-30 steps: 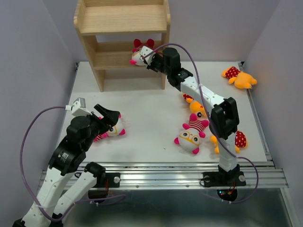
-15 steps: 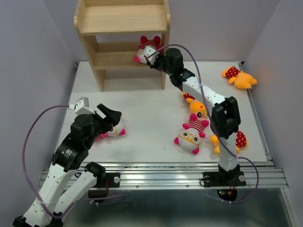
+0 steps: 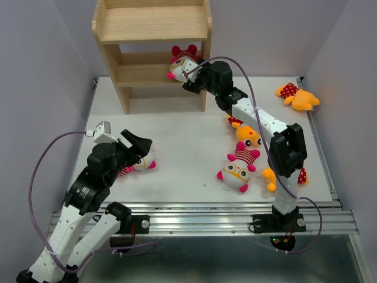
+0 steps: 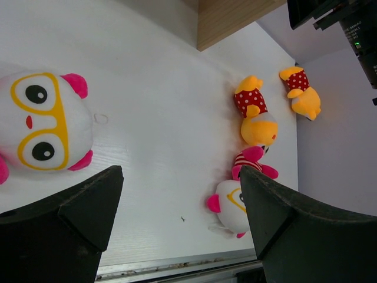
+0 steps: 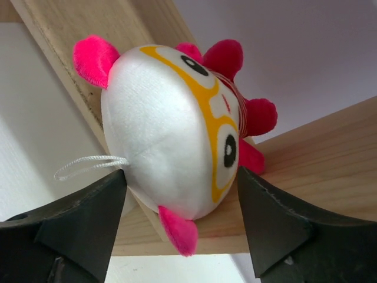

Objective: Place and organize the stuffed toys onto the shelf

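My left gripper will grab the white-faced toy next by the face of its head (image 3: 143, 164) (image 4: 44, 122). That leaves the top of its head free for my right gripper.
A white-faced stuffed toy (image 3: 181, 61) rests tilted on the right end of the lower tier of the wooden shelf (image 3: 150, 23). My right gripper (image 3: 188, 78) is open just in front of it. In the right wrist view the toy (image 5: 177, 130) sits on the board's edge between the spread fingers (image 5: 76, 230). My left gripper (image 3: 140, 148) hangs open over another white-faced toy (image 3: 144, 164), which lies left of its fingers (image 4: 88, 212) in the left wrist view (image 4: 50, 127). On the table lie a third white-faced toy (image 3: 237, 171) and orange toys (image 3: 247, 135) (image 3: 297, 97).
Another orange toy (image 3: 299, 175) lies partly hidden behind the right arm's lower link. The shelf's upper tier holds nothing. Side walls close in the table left and right, and a metal rail (image 3: 200, 221) runs along the near edge.
The right gripper has opened and let go of the white-faced toy, which went up onto the lower tier's right end. The left arm has barely shifted.
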Motion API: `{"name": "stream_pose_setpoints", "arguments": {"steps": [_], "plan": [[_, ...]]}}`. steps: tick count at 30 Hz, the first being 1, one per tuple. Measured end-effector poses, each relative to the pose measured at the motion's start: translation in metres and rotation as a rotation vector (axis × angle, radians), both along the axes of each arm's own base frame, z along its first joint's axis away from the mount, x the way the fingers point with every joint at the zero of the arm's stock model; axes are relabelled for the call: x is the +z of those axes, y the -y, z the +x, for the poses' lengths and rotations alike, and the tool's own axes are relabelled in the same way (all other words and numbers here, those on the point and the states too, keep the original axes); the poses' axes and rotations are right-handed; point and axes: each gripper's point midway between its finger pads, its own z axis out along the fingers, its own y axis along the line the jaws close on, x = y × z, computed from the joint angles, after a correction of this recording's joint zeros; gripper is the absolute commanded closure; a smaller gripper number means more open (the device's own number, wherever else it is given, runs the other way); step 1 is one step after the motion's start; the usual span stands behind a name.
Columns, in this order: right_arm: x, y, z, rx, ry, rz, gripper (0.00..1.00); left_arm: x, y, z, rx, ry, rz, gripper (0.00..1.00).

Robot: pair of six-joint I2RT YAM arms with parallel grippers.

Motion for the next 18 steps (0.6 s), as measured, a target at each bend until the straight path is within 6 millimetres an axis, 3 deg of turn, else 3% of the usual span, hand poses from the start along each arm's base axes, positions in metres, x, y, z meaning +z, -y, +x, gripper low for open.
{"name": "stream_pose_setpoints", "arguments": {"steps": [3,13,15,18], "plan": [[0.009,0.003,-0.009,0.015,0.006,0.008,0.11,0.000,0.001,0.000,-0.005,0.001,-0.003,0.09],[0.043,0.008,-0.056,0.130,0.000,0.015,0.00,-0.006,0.002,0.002,0.004,-0.028,-0.002,0.09],[0.044,0.008,-0.071,0.179,-0.030,-0.005,0.00,-0.012,0.000,0.004,0.020,-0.055,0.007,0.10],[0.042,0.009,-0.111,0.318,-0.079,-0.076,0.00,-0.025,-0.002,0.006,0.046,-0.113,0.027,0.11]]}}
